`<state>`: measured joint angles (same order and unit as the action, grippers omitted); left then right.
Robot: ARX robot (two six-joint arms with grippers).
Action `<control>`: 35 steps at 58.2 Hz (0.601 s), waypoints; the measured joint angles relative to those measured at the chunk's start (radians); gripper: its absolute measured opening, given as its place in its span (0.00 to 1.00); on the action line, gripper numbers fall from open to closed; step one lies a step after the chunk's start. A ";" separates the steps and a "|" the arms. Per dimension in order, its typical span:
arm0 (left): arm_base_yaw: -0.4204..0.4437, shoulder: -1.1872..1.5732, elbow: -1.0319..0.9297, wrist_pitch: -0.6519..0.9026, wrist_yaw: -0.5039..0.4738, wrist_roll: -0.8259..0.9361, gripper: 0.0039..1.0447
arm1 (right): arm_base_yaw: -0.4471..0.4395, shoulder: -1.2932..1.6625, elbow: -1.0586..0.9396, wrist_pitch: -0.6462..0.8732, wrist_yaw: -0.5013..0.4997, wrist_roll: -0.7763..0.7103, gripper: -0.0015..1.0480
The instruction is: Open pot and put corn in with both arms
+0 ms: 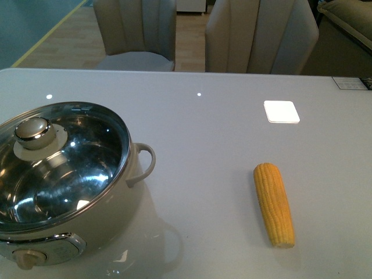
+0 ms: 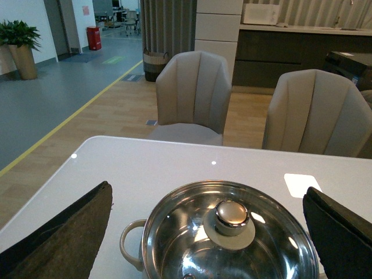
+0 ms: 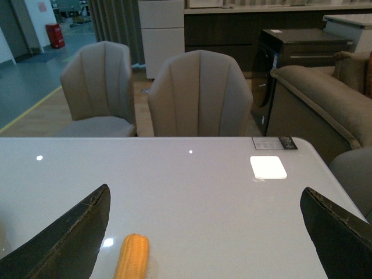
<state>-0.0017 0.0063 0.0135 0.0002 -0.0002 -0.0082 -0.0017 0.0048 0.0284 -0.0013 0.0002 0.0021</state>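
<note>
Next, my left gripper picks up the lid by its round knob (image 1: 35,131) to open the pot for the corn (image 1: 274,203).
The cream-white pot (image 1: 125,200) stands at the front left of the table with its glass lid (image 1: 64,165) on and the lid's round knob (image 1: 35,131) on top. The yellow corn (image 1: 274,203) lies on the table to the right of the pot, lengthwise away from me. Neither arm shows in the front view. In the left wrist view the left gripper (image 2: 212,232) is open above the pot (image 2: 229,232), its fingers either side of the lid knob (image 2: 232,213). In the right wrist view the right gripper (image 3: 203,232) is open, with the corn (image 3: 132,256) near one finger.
The table (image 1: 221,139) is glossy white-grey with a bright light reflection (image 1: 282,111). Two beige chairs (image 1: 256,35) stand behind its far edge. A small card (image 1: 350,83) lies at the far right corner. A sofa (image 3: 314,99) stands to the right.
</note>
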 joint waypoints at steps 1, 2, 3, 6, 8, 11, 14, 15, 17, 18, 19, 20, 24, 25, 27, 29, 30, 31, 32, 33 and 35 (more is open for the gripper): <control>0.000 0.000 0.000 0.000 0.000 0.000 0.94 | 0.000 0.000 0.000 0.000 0.000 0.000 0.92; 0.000 0.000 0.000 0.000 0.000 0.000 0.94 | 0.000 0.000 0.000 0.000 0.000 0.000 0.92; 0.000 0.000 0.000 0.000 0.000 0.000 0.94 | 0.000 0.000 0.000 0.000 0.000 0.000 0.92; 0.000 0.000 0.000 0.000 0.000 0.000 0.94 | 0.000 0.000 0.000 0.000 0.000 0.000 0.92; 0.000 0.000 0.000 0.000 0.000 0.000 0.94 | 0.000 0.000 0.000 0.000 0.000 0.000 0.92; 0.000 0.000 0.000 0.000 0.000 0.000 0.94 | 0.000 0.000 0.000 0.000 0.000 0.000 0.92; 0.000 0.000 0.000 0.000 0.000 0.000 0.94 | 0.000 0.000 0.000 0.000 0.000 0.000 0.92; 0.000 0.000 0.000 0.000 0.000 0.000 0.94 | 0.000 0.000 0.000 0.000 0.000 0.000 0.92; 0.000 0.000 0.000 0.000 0.000 0.000 0.94 | 0.000 0.000 0.000 0.000 0.000 0.000 0.92; 0.000 0.000 0.000 0.000 0.000 0.000 0.94 | 0.000 0.000 0.000 0.000 0.000 0.000 0.92; 0.000 0.000 0.000 0.000 0.000 0.000 0.94 | 0.000 0.000 0.000 0.000 0.000 0.000 0.92; 0.000 0.000 0.000 0.000 0.000 0.000 0.94 | 0.000 0.000 0.000 0.000 0.000 0.000 0.92; 0.000 0.000 0.000 0.000 0.000 0.000 0.94 | 0.000 0.000 0.000 0.000 0.000 0.000 0.92; 0.000 0.000 0.000 0.000 0.000 0.000 0.94 | 0.000 0.000 0.000 0.000 0.000 0.000 0.92; 0.000 0.000 0.000 0.000 0.000 0.000 0.94 | 0.000 0.000 0.000 0.000 0.000 0.000 0.92; 0.000 0.000 0.000 0.000 0.000 0.000 0.94 | 0.000 0.000 0.000 0.000 0.000 0.000 0.92; 0.000 0.000 0.000 0.000 0.000 0.000 0.94 | 0.000 0.000 0.000 0.000 0.000 0.000 0.92; 0.000 0.000 0.000 0.000 0.000 0.000 0.94 | 0.000 0.000 0.000 0.000 0.000 0.000 0.92; 0.000 0.000 0.000 0.000 0.000 0.000 0.94 | 0.000 0.000 0.000 0.000 0.000 0.000 0.92; 0.000 0.000 0.000 0.000 0.000 0.000 0.94 | 0.000 0.000 0.000 0.000 0.000 0.000 0.92; 0.000 0.000 0.000 0.000 0.000 0.000 0.94 | 0.000 0.000 0.000 0.000 0.000 0.000 0.92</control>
<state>-0.0017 0.0063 0.0135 0.0002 -0.0002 -0.0082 -0.0017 0.0048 0.0284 -0.0013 0.0002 0.0021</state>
